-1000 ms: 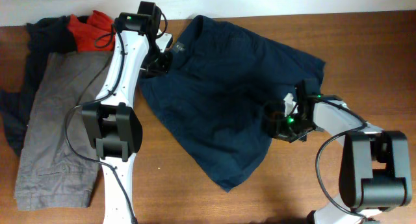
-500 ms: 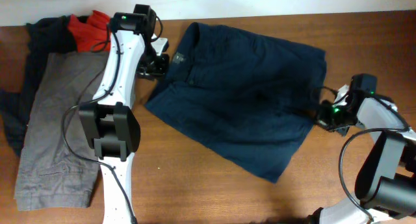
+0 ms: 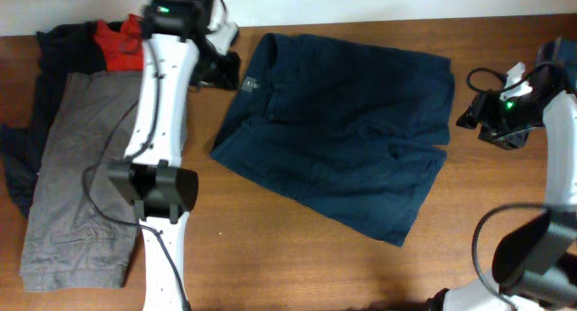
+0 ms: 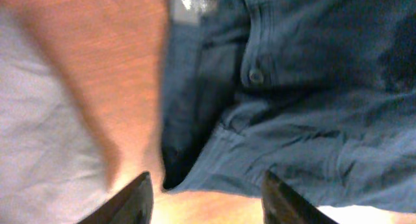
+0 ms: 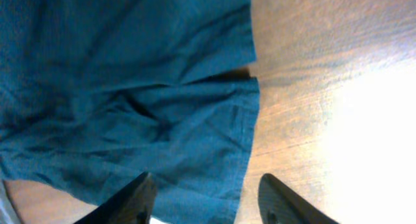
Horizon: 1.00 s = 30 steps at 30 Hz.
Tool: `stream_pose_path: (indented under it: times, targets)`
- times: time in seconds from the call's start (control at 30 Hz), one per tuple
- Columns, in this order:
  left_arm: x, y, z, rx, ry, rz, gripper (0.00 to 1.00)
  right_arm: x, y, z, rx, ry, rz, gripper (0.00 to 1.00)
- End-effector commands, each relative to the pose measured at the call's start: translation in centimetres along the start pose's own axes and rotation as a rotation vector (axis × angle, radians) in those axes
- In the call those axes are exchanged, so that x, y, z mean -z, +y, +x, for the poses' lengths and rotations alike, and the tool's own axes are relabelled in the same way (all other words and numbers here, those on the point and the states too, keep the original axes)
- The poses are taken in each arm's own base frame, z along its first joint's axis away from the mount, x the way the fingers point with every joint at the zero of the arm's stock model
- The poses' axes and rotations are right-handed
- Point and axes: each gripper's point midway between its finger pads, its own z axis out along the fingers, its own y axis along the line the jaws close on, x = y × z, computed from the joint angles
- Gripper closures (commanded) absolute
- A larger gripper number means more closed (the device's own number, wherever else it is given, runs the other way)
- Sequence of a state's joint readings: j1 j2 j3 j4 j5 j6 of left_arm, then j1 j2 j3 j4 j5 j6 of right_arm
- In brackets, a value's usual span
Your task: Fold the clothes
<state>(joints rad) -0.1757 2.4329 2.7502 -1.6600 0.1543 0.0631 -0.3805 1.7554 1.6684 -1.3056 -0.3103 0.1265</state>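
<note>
I next need to use my right gripper to grab the navy shorts (image 3: 334, 131) at the outer hem corner of the near leg, so that leg folds over the other.
Navy shorts (image 3: 334, 131) lie spread flat in the middle of the table, waistband at the left, leg hems at the right. My left gripper (image 3: 224, 71) hovers just off the waistband's left end, open and empty. In the left wrist view its gripper (image 4: 208, 199) sits at the front corner of the shorts (image 4: 312, 120)' waistband, below the button (image 4: 257, 75). My right gripper (image 3: 472, 113) is to the right of the leg hems, open and apart from the cloth. In the right wrist view that gripper (image 5: 205, 199) hangs above the hem edge of the shorts (image 5: 130, 107).
A pile of other clothes lies at the left: grey trousers (image 3: 77, 167), a red garment (image 3: 122, 39) and a dark garment (image 3: 50, 54). Bare wooden table (image 3: 270, 248) shows in front of the shorts. The left arm (image 3: 162, 122) stretches between the pile and the shorts.
Both grippers pulled the shorts out flat, then opened and let go. The right arm has drawn back to the right and up; the left has moved slightly back.
</note>
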Motion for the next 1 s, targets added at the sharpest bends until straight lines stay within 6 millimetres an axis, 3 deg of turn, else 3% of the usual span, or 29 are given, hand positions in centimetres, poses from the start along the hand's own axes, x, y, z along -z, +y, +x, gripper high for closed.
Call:
stream_pose_path:
  times: [0.0, 0.07, 0.2, 0.27, 0.37, 0.4, 0.53, 0.63, 0.73, 0.83, 0.97]
  targets:
    - [6.2, 1.3, -1.7, -0.011, -0.183, -0.044, 0.38, 5.0, 3.9, 1.6, 0.104, -0.097, -0.054, 0.38]
    - [9.5, 1.1, -1.9, -0.016, -0.265, -0.054, 0.35, 6.8, 4.7, 3.5, 0.112, -0.117, -0.032, 0.36]
    - [13.5, 1.2, -1.3, -0.021, -0.343, -0.107, 0.25, 9.2, 5.6, 7.1, 0.135, -0.121, -0.007, 0.35]
    - [14.8, 1.4, -1.0, -0.009, -0.368, -0.133, 0.04, 10.1, 5.6, 9.5, 0.13, -0.104, 0.038, 0.34]
    - [15.1, 1.1, -0.5, 0.01, -0.357, -0.126, 0.03, 10.7, 4.8, 12.7, 0.102, -0.084, 0.153, 0.33]
    - [14.3, 1.1, -0.1, 0.013, -0.321, -0.122, 0.03, 10.5, 5.0, 13.6, 0.108, -0.081, 0.167, 0.32]
    - [7.3, 1.5, 3.0, 0.032, -0.052, -0.104, 0.03, 7.3, 5.7, 15.8, 0.138, -0.021, 0.199, 0.29]
    - [2.2, 2.7, 5.9, 0.031, 0.134, -0.124, 0.03, 2.4, 5.1, 17.7, 0.144, 0.068, 0.237, 0.29]
    - [-2.5, 3.3, 7.4, -0.025, 0.214, -0.111, 0.03, -2.2, 4.1, 20.2, 0.149, 0.166, 0.232, 0.3]
    - [-5.6, 3.6, 8.6, -0.074, 0.255, -0.1, 0.03, -4.6, 3.6, 21.8, 0.13, 0.227, 0.203, 0.32]
    - [-9.2, 3.8, 8.7, -0.121, 0.226, -0.078, 0.06, -6.3, 3.0, 22.7, 0.106, 0.251, 0.196, 0.32]
